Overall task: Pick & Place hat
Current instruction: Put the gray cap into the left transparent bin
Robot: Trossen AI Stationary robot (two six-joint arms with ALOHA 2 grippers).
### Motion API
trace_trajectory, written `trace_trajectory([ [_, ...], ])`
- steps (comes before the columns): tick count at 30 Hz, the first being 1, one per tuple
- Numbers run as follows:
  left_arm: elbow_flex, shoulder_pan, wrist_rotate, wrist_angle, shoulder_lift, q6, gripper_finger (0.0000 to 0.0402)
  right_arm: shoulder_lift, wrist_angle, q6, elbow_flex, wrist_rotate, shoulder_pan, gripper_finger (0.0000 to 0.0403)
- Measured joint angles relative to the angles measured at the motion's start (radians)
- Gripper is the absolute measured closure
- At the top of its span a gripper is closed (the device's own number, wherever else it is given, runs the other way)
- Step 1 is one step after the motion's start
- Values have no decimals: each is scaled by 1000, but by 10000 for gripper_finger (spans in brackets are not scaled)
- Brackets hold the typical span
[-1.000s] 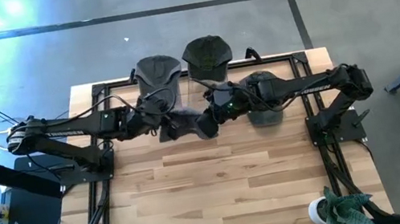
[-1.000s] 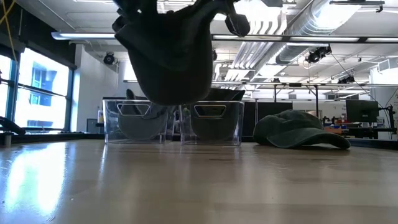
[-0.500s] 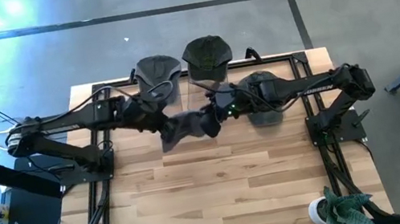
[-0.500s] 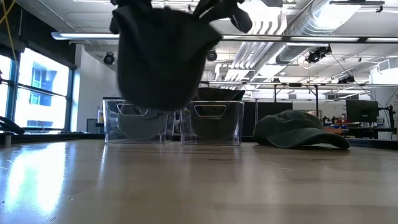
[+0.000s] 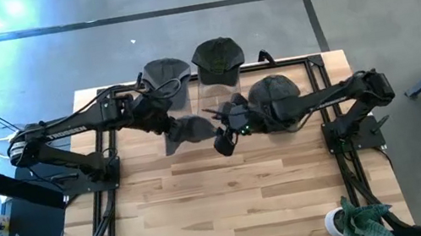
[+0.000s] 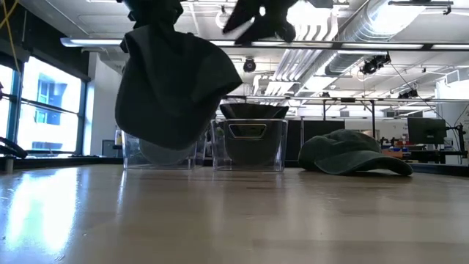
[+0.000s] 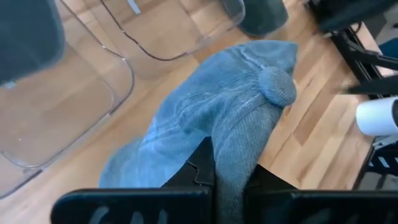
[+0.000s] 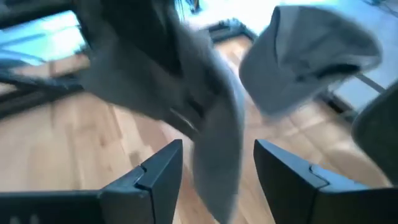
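Observation:
I should next pinch the grey hat by its rim (image 8: 217, 162) with my right gripper, to help place it in a bin.
A grey hat (image 5: 185, 130) hangs in the air over the middle of the table, with my left gripper (image 5: 167, 127) shut on it. In the low view the hat (image 6: 172, 88) droops below that gripper (image 6: 155, 15), in front of two clear bins. My right gripper (image 5: 223, 133) stands open just to the hat's right, touching nothing; in its wrist view the open fingers (image 8: 217, 168) face the blurred hat (image 8: 186, 93). A dark green hat (image 6: 355, 154) rests brim-down on the table at the far right. My left gripper pinches a raised fold of the hat's crown (image 7: 235, 158) between its two fingers, a little below the top button (image 7: 278, 87). The fingers slant down from the table's left. The hat hangs slack below them, clear of the table.
Two clear bins (image 6: 165, 143) (image 6: 253, 139) stand side by side at the far edge, each with a dark hat in it (image 5: 164, 72) (image 5: 217, 55). The near half of the wooden table (image 5: 234, 208) is bare boards. A white cup with a plant (image 5: 356, 220) stands at the near right corner.
The hat has passed from my right gripper to my left: the right one has opened, let go and sunk a little. The left one has taken hold, turned and drawn the hat toward the table's left, where it has swung and now hangs from the left gripper alone.

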Motion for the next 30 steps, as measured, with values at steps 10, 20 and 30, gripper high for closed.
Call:
trace_trajectory([
  [10, 29, -2, 76, 3, 0, -2, 401, 8, 531, -55, -297, -168, -56, 205],
  [20, 142, -2, 98, -60, 0, -1, 401, 8, 499, -29, -296, -16, -24, 326],
  [30, 139, -2, 111, -79, 9, 157, 338, -1, 43, 223, -25, 77, 24, 397],
])
